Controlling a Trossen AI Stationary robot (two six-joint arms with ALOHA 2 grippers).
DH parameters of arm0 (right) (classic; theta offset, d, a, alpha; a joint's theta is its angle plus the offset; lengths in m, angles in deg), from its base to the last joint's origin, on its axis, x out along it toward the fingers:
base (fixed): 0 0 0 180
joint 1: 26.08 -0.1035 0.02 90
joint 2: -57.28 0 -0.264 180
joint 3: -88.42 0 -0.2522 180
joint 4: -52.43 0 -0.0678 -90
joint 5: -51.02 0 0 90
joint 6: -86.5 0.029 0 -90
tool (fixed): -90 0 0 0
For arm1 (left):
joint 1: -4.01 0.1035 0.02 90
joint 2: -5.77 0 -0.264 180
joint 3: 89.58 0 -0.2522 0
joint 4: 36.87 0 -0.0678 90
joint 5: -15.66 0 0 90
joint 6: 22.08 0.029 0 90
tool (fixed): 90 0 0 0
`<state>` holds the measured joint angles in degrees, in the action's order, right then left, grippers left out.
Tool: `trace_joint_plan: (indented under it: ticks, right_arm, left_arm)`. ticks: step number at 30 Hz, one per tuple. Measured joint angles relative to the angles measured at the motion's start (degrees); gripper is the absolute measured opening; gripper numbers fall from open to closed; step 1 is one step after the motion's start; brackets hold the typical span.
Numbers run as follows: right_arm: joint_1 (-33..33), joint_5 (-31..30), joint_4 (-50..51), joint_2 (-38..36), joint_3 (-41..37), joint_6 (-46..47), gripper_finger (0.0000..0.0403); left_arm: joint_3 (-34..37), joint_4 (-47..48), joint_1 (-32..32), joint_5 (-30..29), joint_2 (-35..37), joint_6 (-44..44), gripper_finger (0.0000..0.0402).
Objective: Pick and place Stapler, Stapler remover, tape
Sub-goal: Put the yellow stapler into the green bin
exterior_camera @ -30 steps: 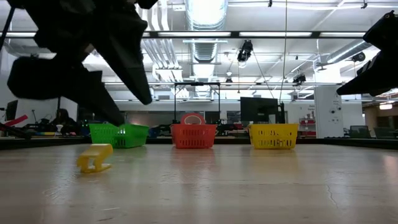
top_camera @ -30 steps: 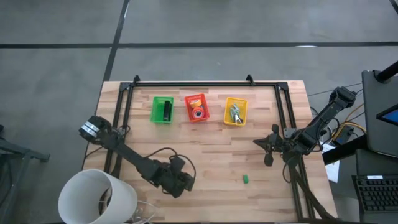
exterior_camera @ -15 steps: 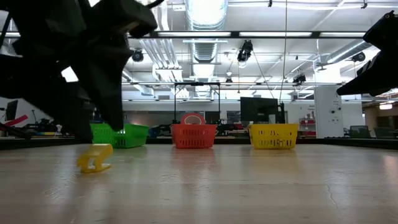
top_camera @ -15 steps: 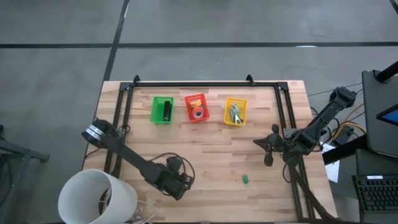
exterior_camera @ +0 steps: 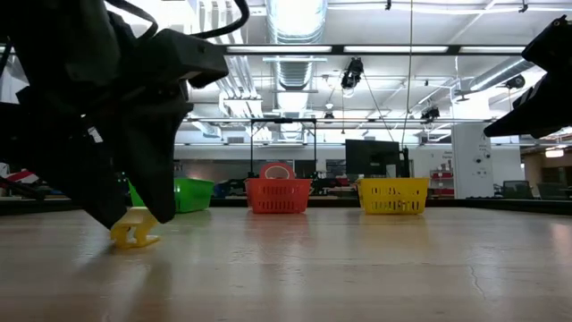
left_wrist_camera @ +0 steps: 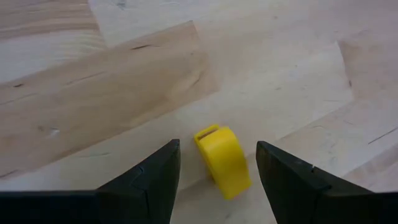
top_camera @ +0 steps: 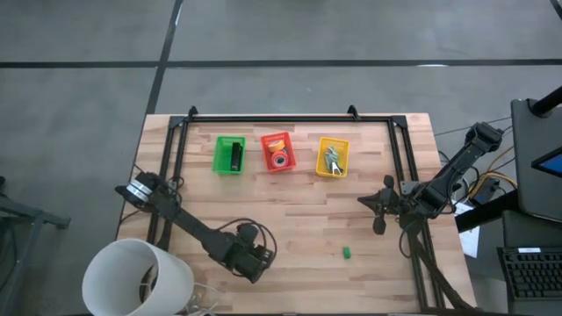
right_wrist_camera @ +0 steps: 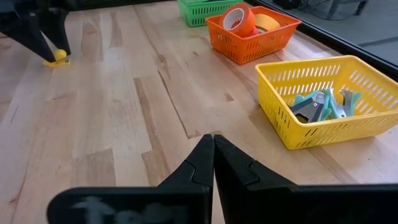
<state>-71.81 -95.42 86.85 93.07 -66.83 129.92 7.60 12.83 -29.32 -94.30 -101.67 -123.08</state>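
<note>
I will grab the small yellow piece by its long sides with my left gripper. Then I will put it in the green basket (top_camera: 219, 154).
A small yellow piece (left_wrist_camera: 222, 160), claw-shaped from the side (exterior_camera: 136, 228), lies on the wood near the table's near-left part. My left gripper (left_wrist_camera: 217, 148) stands open over it, pointing steeply down. One finger is on each side of it, with a gap at both. My right gripper (right_wrist_camera: 213, 143) is shut and holds nothing, hovering at the table's right side (top_camera: 364, 201). The black stapler (top_camera: 236, 156) lies in the green basket (top_camera: 219, 154). Tape rolls (right_wrist_camera: 239, 18) sit in the orange basket (top_camera: 266, 151). Teal stapler removers (right_wrist_camera: 320, 104) lie in the yellow basket (top_camera: 321, 159).
A tiny green block (top_camera: 347, 253) lies on the wood at the near right. A white cylinder (top_camera: 136, 276) stands at the near-left corner. A black frame rail (top_camera: 290, 118) runs along the far edge and down both sides. Bare wood lies between the baskets and the arms.
My left gripper has come down toward the yellow piece and tipped more steeply downward, staying open. Its fingers now stand low on either side of the piece. The yellow piece has not moved.
</note>
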Motion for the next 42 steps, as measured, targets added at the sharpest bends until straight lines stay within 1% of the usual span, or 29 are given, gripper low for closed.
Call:
trace_joint_plan:
  ticks: [5,13,18,21,25,28,33,36,38,42]
  right_arm:
    - [0.02,0.0,-0.02,0.0,0.0,-0.02,0.0008]
    - [0.01,0.0,-0.02,0.0,0.0,-0.02,0.0008]
    - [0.02,0.0,0.0,0.0,0.0,-0.02,0.0008]
    - [0.01,0.0,-0.02,0.0,0.0,-0.02,0.0008]
    - [0.0,0.0,-0.02,0.0,0.0,-0.02,0.0008]
    - [0.0,0.0,-0.02,0.02,0.0,-0.02,0.0008]
    - [0.0,0.0,-0.02,0.02,0.0,-0.02,0.0008]
    - [0.01,0.0,-0.02,0.02,0.0,-0.02,0.0008]
    - [0.0,0.0,0.02,0.02,0.0,-0.01,0.0008]
    - [0.01,-0.01,0.0,-0.02,0.0,-0.01,0.0008]
  left_arm:
    - [0.0,1.2,0.26,-0.03,0.0,1.96,0.0201]
    - [0.0,1.45,0.35,-2.07,0.0,2.81,0.0137]
    - [0.0,1.45,0.52,-5.72,0.0,5.33,0.01]
    - [0.0,1.49,0.98,-7.49,0.0,6.77,0.0087]
    - [0.0,2.15,2.0,-9.36,0.0,8.91,0.0083]
    - [0.0,4.15,3.08,-11.6,0.0,9.5,0.0089]
    - [0.0,9.1,5.0,-15.13,0.05,10.87,0.0087]
    - [0.0,14.38,6.32,-16.91,0.93,10.83,0.0083]
    - [0.0,18.57,7.29,-19.97,2.12,9.43,0.0083]
    - [0.0,24.65,9.23,-28.32,4.66,6.5,0.0091]
